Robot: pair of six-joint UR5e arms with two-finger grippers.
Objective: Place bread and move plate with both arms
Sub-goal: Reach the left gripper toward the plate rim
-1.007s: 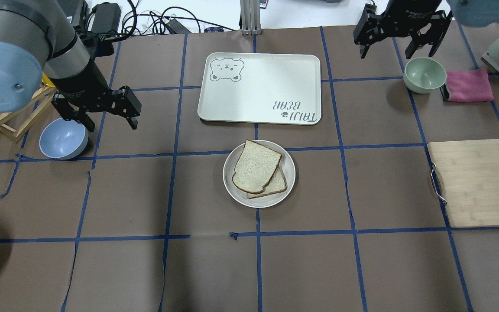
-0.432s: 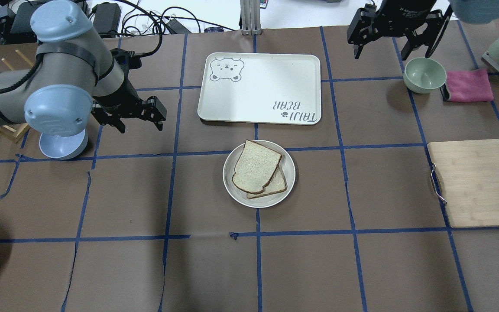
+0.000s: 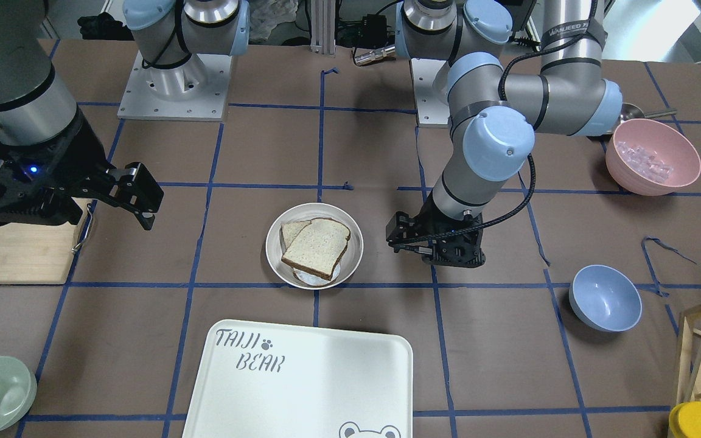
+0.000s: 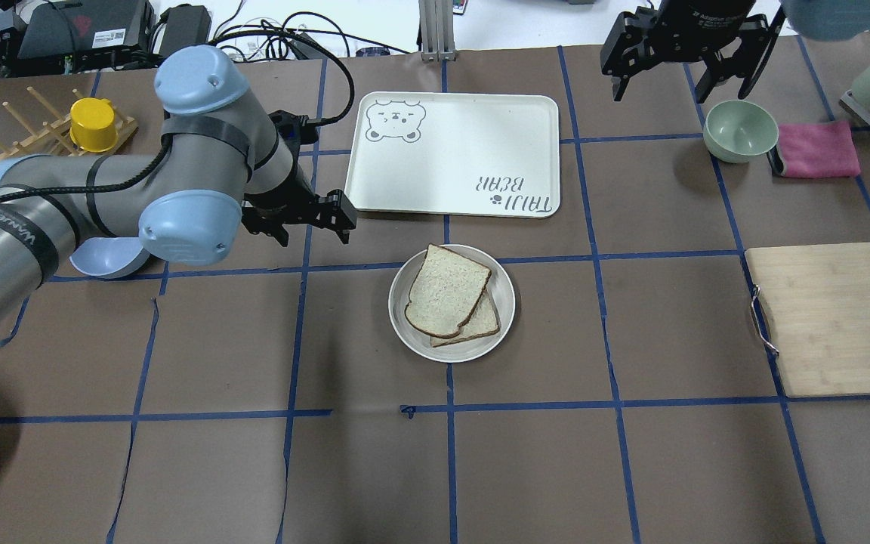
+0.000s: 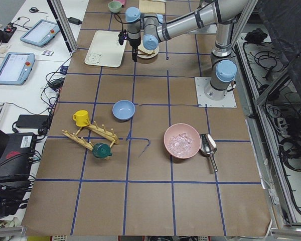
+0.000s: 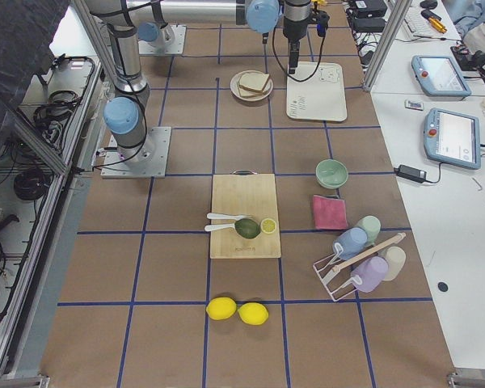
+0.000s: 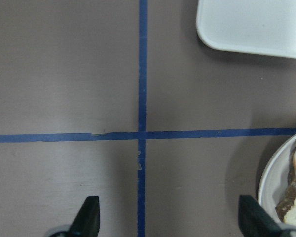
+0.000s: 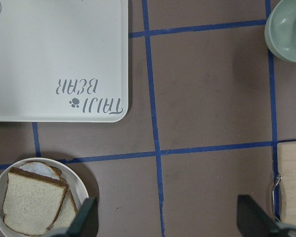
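The left gripper grabs the plate by its rim (image 3: 357, 244) next, to move the plate of bread onto the white tray (image 3: 297, 379).
The round off-white plate (image 4: 508, 296) sits mid-table with two slices on it. The bread (image 4: 446, 291), dark-crusted, lies on top and overlaps a paler slice (image 4: 486, 323). My left gripper (image 4: 313, 230) is open and empty, above the table left of the plate and near the tray's corner. In the left wrist view its fingertips (image 7: 89, 215) frame bare table, with the plate's rim (image 7: 267, 182) at the right edge. My right gripper (image 4: 660, 91) is open and empty, high at the far right. The right wrist view shows the bread (image 8: 32, 202) at lower left.
A white "TAIJI BEAR" tray (image 4: 454, 151) lies just beyond the plate. A green bowl (image 4: 739, 130) and pink cloth (image 4: 816, 147) are far right, a cutting board (image 4: 828, 317) at the right edge. A blue bowl (image 4: 106, 258) and a rack with a yellow cup (image 4: 93, 123) are on the left.
My left arm has swung right, from over the blue bowl to beside the plate, gripper still open. The right gripper shifted slightly left. Plate and bread have not moved.
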